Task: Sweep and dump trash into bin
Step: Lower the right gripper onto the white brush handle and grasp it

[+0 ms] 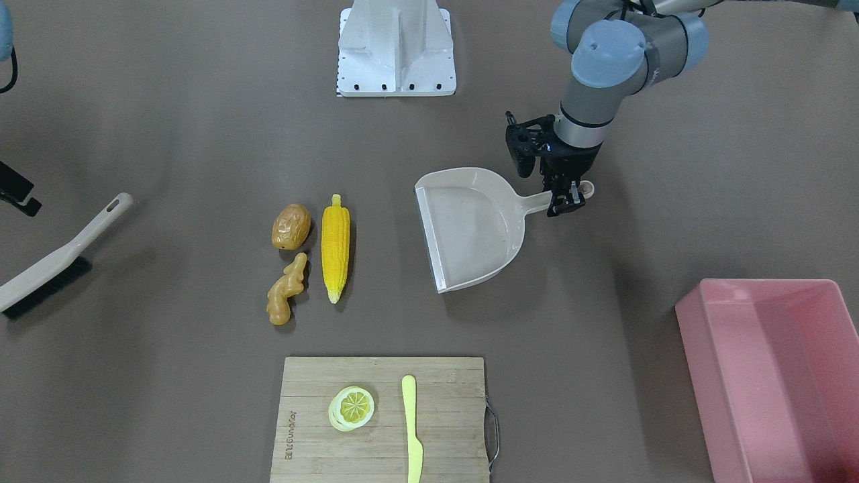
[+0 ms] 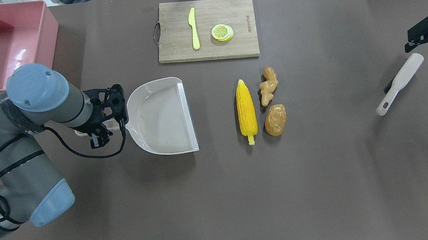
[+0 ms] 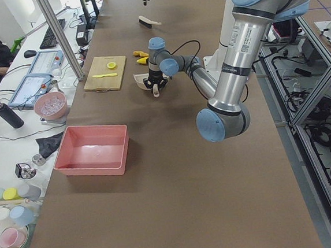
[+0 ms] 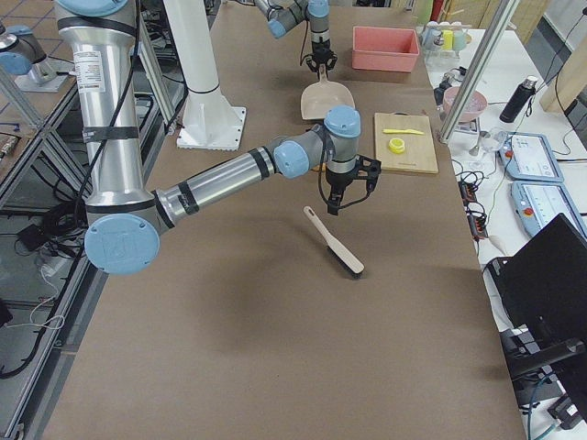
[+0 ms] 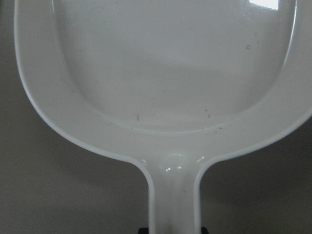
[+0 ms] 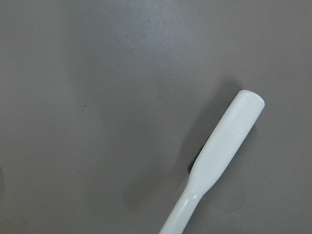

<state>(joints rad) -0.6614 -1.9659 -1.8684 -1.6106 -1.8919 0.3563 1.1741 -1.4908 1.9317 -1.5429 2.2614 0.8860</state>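
Note:
I should sweep the corn, potato and ginger into the dustpan [image 1: 470,228] next, so I should grab the brush by its handle [image 1: 109,216] with my right gripper.
The trash lies mid-table: a yellow corn cob [image 1: 335,248], a brown potato [image 1: 291,226] and a tan ginger root [image 1: 287,288]. A beige dustpan [image 1: 470,228] is held just above the table beside them, its mouth toward the corn. My left gripper [image 1: 566,201] is shut on the dustpan handle, which shows in the left wrist view [image 5: 174,200]. The pink bin [image 1: 711,376] stands empty at the table's corner on my left. My right gripper [image 2: 427,51] is open and empty, above the white handle of a brush [image 2: 399,82] lying on the table.
A wooden cutting board [image 1: 443,429] at the far edge carries a lemon slice [image 1: 352,407] and a yellow-green knife [image 1: 411,429]. The white robot base plate [image 1: 396,54] sits at the near edge. The table top is brown.

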